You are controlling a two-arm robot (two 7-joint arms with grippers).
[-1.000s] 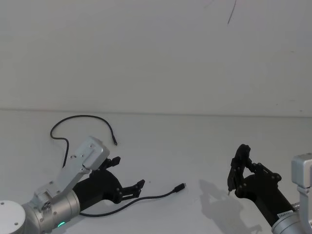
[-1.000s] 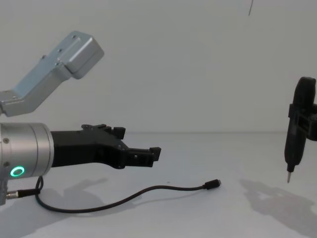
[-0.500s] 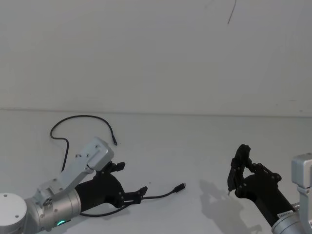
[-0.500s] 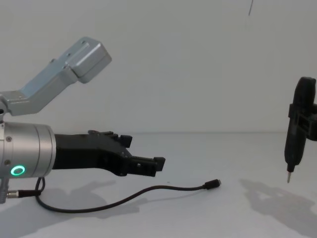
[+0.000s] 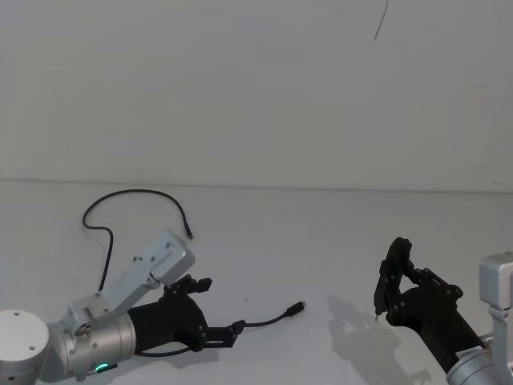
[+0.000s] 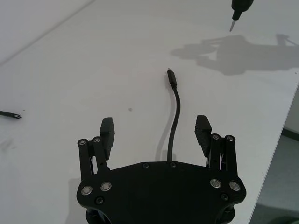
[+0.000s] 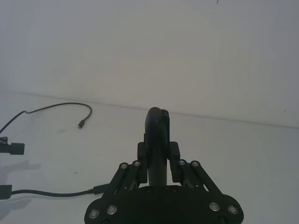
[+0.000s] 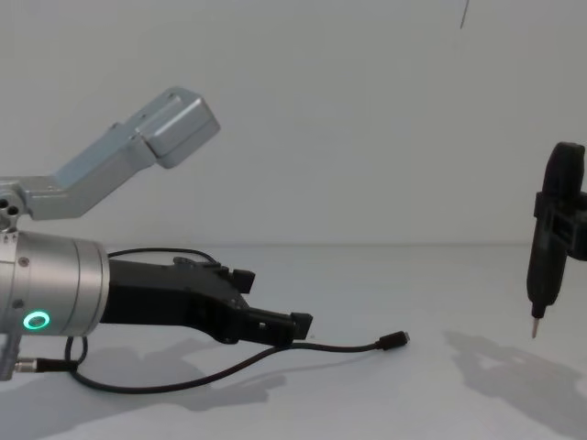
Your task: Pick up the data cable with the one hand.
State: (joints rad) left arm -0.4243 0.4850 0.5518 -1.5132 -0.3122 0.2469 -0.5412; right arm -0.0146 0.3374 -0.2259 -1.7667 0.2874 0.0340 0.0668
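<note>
The data cable needs to be grabbed by its thin cord behind the plug with my left gripper, so its plug with the metal tip stays free.
The data cable is a thin black cord on the white table, ending in a small plug with a metal tip. In the left wrist view the cord runs between the two fingers of my left gripper, which is open and low over it, a short way behind the plug. The chest view shows that gripper just above the cord. My right gripper stays raised at the right, shut on a black pen-shaped tool.
The cable's far part loops across the back left of the table and ends in another tip. The white table meets a plain white wall behind it. The tool's metal tip points down above the table.
My left gripper has dropped lower and moved forward over the cable, which now lies between its open fingers. The right arm and the cable have not moved.
</note>
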